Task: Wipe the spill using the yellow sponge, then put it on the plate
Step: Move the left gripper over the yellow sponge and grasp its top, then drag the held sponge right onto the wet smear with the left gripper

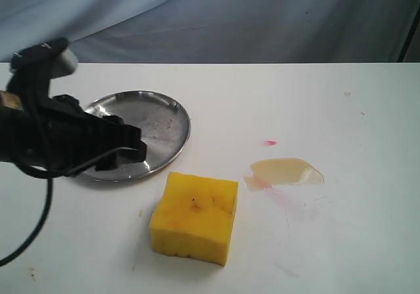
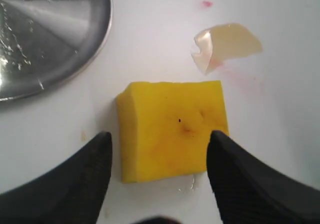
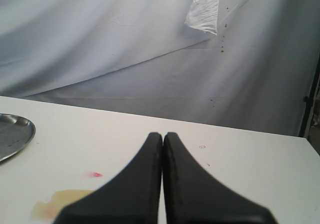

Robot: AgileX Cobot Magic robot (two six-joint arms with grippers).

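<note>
The yellow sponge has to wipe the spill (image 1: pixel 289 172), so the left gripper should next grab it by its top side (image 1: pixel 191 206) beside the dark mark.
The yellow sponge (image 1: pixel 195 218) (image 2: pixel 172 127) lies flat on the white table, front of centre. To its right sits the spill (image 1: pixel 289 172) (image 2: pixel 227 45) (image 3: pixel 52 204), a pale beige glossy puddle with pink smears at its near edge. The steel plate (image 1: pixel 172 121) (image 2: pixel 75 59) (image 3: pixel 17 134) rests to the left, partly covered by my left arm. My left gripper (image 1: pixel 139 148) (image 2: pixel 159 143) hovers open high above the table, its fingers (image 2: pixel 95 159) framing the sponge's near end in the left wrist view without touching it. My right gripper (image 3: pixel 163 136) is shut and empty, and out of the exterior view.
A tiny red dot (image 1: pixel 270 142) (image 2: pixel 206 4) (image 3: pixel 93 174) marks the table just beyond the spill. Grey-white cloth (image 1: pixel 230 18) hangs behind the table's far edge. A black cable (image 1: pixel 39 222) dangles from the left arm over the table's front left.
</note>
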